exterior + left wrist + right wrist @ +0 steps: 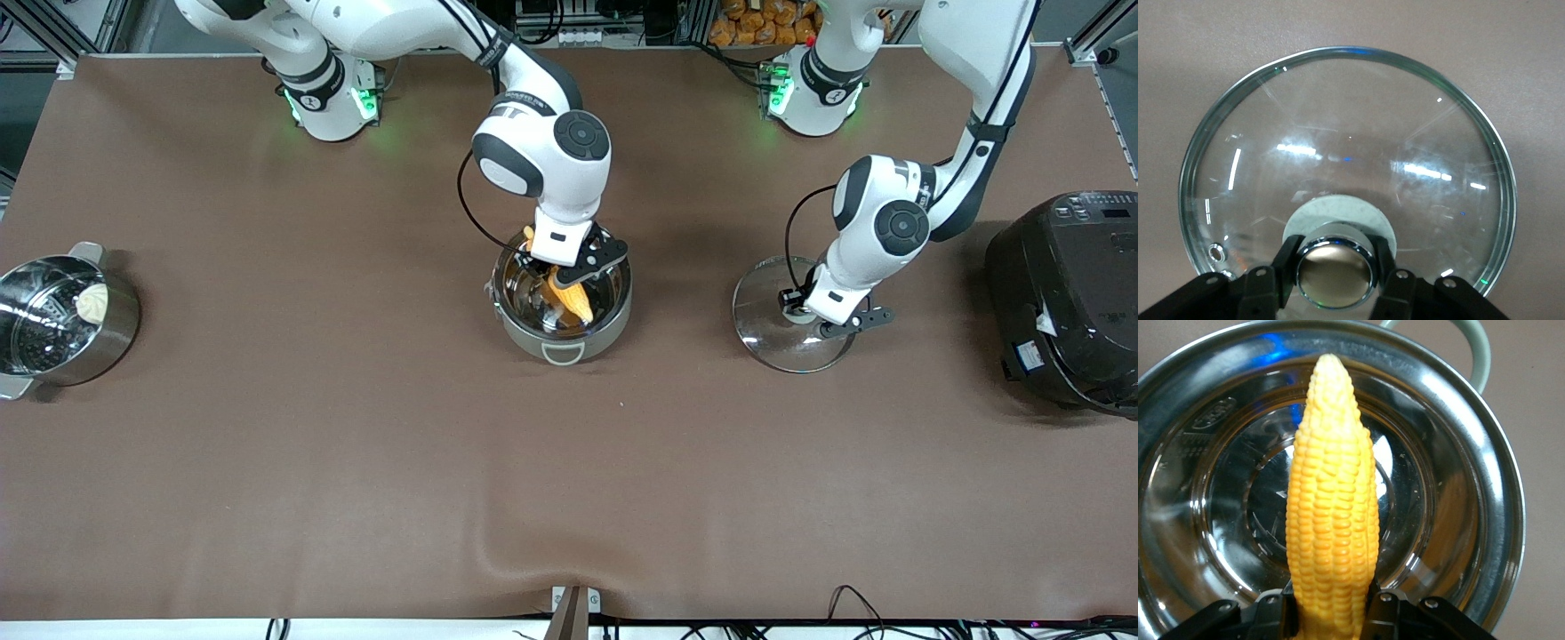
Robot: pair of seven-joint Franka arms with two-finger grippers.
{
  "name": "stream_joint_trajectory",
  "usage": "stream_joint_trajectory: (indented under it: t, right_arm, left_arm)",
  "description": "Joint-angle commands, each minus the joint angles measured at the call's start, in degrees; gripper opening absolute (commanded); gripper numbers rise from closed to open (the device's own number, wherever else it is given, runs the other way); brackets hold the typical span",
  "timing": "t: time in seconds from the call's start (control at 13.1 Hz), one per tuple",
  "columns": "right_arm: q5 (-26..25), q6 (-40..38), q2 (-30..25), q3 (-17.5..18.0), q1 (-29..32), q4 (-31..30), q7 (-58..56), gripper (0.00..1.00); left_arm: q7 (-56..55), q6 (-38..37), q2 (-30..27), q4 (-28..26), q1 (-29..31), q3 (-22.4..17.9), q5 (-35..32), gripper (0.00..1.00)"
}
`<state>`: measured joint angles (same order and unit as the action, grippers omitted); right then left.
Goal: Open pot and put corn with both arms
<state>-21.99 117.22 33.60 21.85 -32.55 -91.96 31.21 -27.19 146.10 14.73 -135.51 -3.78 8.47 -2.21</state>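
The yellow corn (571, 298) (1331, 507) is inside the steel pot's rim and would rest in the pot. My right gripper should open now to let it go.
The shiny steel pot (613, 311) stands open in the middle of the table. My right gripper (562, 274) is shut on the yellow corn (571, 298) and holds it slantwise over the pot's inside, tip pointing toward the front handle. In the right wrist view the corn (1331, 507) fills the middle of the pot (1485, 493). The glass lid (773, 342) lies on the table toward the left arm's end. My left gripper (800, 311) is shut on its coppery knob (1335, 270), with the lid's glass (1351, 147) flat on the table.
A steel pot with a steamer insert (62, 320) and a pale bun stands at the right arm's end. A large black cooker (1067, 298) stands at the left arm's end, close to the lid.
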Motion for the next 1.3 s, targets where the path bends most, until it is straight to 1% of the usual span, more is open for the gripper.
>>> stream_joint_trajectory:
  t: [0.0, 0.08, 0.15, 0.38, 0.46, 0.61, 0.69, 0.76, 0.84, 0.92, 0.99, 1.22]
  right_arm:
    - [-1.57, -0.32, 0.85, -0.49, -1.37, 1.70, 1.75, 0.30]
    - [-1.65, -0.32, 0.85, -0.58, -1.38, 2.05, 1.67, 0.99]
    - [-1.57, -0.41, 0.76, -0.49, -1.38, 2.14, 1.67, 1.00]
    - [-0.69, -0.94, 0.15, -0.49, -0.50, 3.71, 1.67, 1.00]
    - [-0.51, -1.20, -0.20, -0.49, -0.15, 4.24, 1.67, 1.00]
    - [-0.34, -3.47, -1.78, -0.41, 2.21, 5.56, 1.58, 1.00]
    - [1.23, -4.44, -3.09, -0.23, 4.32, 5.74, 1.58, 1.00]
    - [4.81, -4.54, -4.93, -0.32, 6.77, 5.74, 1.06, 1.00]
    - [7.98, -5.15, -6.69, -0.23, 9.84, 5.65, 0.62, 1.00]
    - [9.32, -6.55, -7.67, -0.23, 12.31, 5.65, 0.09, 1.00]
    - [9.94, -8.30, -8.28, -0.23, 14.95, 5.65, -1.92, 1.00]
    - [11.96, -12.61, -9.60, -0.23, 24.96, 5.30, -12.80, 1.00]
  left_arm:
    - [0.39, 0.68, -0.23, -0.19, 0.70, 0.50, -0.34, 0.40]
    - [0.04, 0.68, -0.23, -0.11, 0.70, 0.50, -0.34, 0.76]
    - [-0.05, 0.59, -0.23, -0.02, 0.70, 0.50, -0.34, 1.00]
    - [-0.76, -0.46, -1.80, 2.34, 1.14, 0.50, -0.25, 1.00]
    - [-0.76, -2.20, -2.59, 3.40, 1.14, 0.41, -0.25, 1.00]
    - [0.03, -5.98, -4.00, 7.87, 2.63, 0.41, -0.34, 1.00]
    - [0.03, -9.22, -4.53, 11.20, 3.51, 0.41, -0.34, 1.00]
    - [0.12, -13.86, -4.53, 15.76, 3.60, 0.41, -0.34, 1.00]
    - [0.12, -20.26, -4.10, 21.55, 3.69, 0.41, -0.34, 1.00]
    - [0.21, -25.02, -3.83, 25.61, 3.95, 0.32, -0.34, 1.00]
    - [0.30, -27.68, -3.92, 28.43, 4.04, 0.32, -0.34, 1.00]
    - [3.63, -31.38, -4.62, 34.06, 4.57, -0.12, -0.34, 1.00]
